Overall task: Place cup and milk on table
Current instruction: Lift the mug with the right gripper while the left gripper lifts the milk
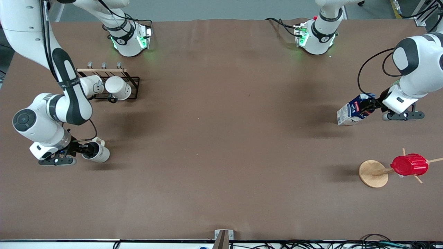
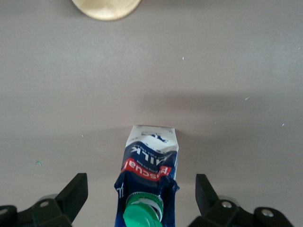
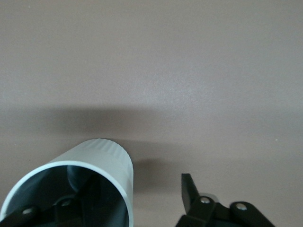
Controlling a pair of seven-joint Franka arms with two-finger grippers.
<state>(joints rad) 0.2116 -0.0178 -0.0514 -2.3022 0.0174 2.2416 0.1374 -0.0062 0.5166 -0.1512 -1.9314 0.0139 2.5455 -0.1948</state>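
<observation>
Next, my left gripper grabs the milk carton by its green-capped top (image 2: 143, 212) to place it on the tabletop.
The cup (image 1: 98, 153) is a white mug with a grey inside. It seems to rest on the brown table (image 1: 221, 138) toward the right arm's end. My right gripper (image 1: 84, 149) is open at its mouth. In the right wrist view one finger is inside the cup (image 3: 102, 161) and the other finger (image 3: 189, 191) is well clear of its wall. The milk (image 1: 353, 111), a blue-and-white carton with a green cap, rests on the table toward the left arm's end. My left gripper (image 1: 372, 105) is open around its top. Its fingers (image 2: 75, 191) stand apart from the carton (image 2: 150, 151).
A black wire rack (image 1: 133, 90) with two white mugs stands farther from the camera than the cup. A wooden stand (image 1: 373, 174) bearing a red ribbed cup (image 1: 410, 165) stands nearer to the camera than the milk. Its round base shows in the left wrist view (image 2: 106, 7).
</observation>
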